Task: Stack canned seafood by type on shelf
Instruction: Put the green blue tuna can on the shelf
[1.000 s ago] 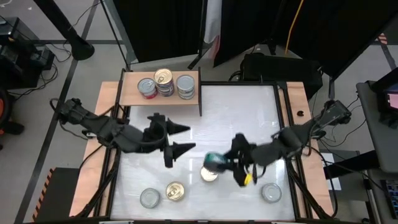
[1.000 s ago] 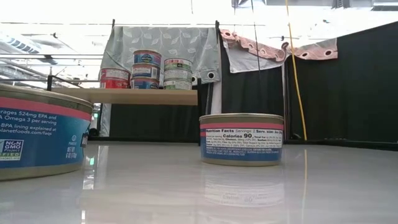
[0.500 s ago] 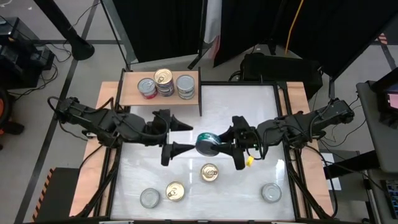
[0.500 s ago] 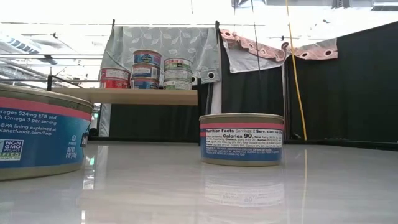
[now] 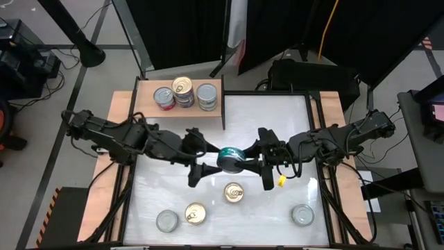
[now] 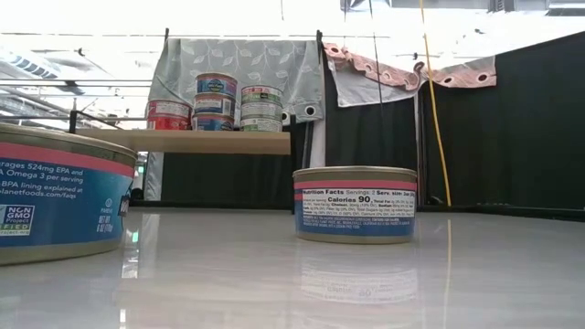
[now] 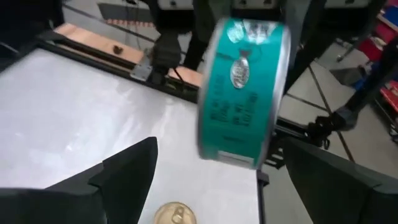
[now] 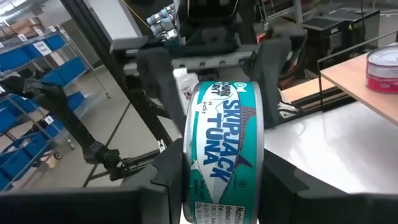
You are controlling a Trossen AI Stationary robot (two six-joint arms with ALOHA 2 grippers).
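The teal can (image 5: 229,158) needs to come over to the shelf (image 5: 149,105), so my left gripper should grab it by its flat ends next.
A teal skipjack tuna can (image 5: 229,158) hangs over the middle of the table, with my right gripper (image 5: 244,160) shut on it. My left gripper (image 5: 208,157) is open just left of it. In the left wrist view the can (image 7: 242,93) shows between and beyond that gripper's two fingers, touching neither. The shelf (image 5: 149,105) stands at the far left with a red can (image 5: 164,98), a stacked gold-lidded can (image 5: 183,89) and a third can (image 5: 207,96) resting on it. My right gripper pinches the teal can between its two fingers, one on each flat end (image 8: 188,174). The fingers come level from the table's right side. The can is turned on edge, its label (image 8: 224,149) facing back at the wrist, and it is lifted clear of the table.
Several cans stand on their bases toward the table's near edge: gold-lidded ones (image 5: 234,192) (image 5: 195,213) and silver-lidded ones (image 5: 166,221) (image 5: 302,214). In the low view two blue-and-pink cans (image 6: 355,203) (image 6: 55,196) stand close by. Wooden strips run along both table sides.
My right gripper has lifted the teal can from just above the gold-lidded can near the front edge, up and toward the table's middle, keeping it on its edge. My left gripper has moved right toward the can and turned, staying open.
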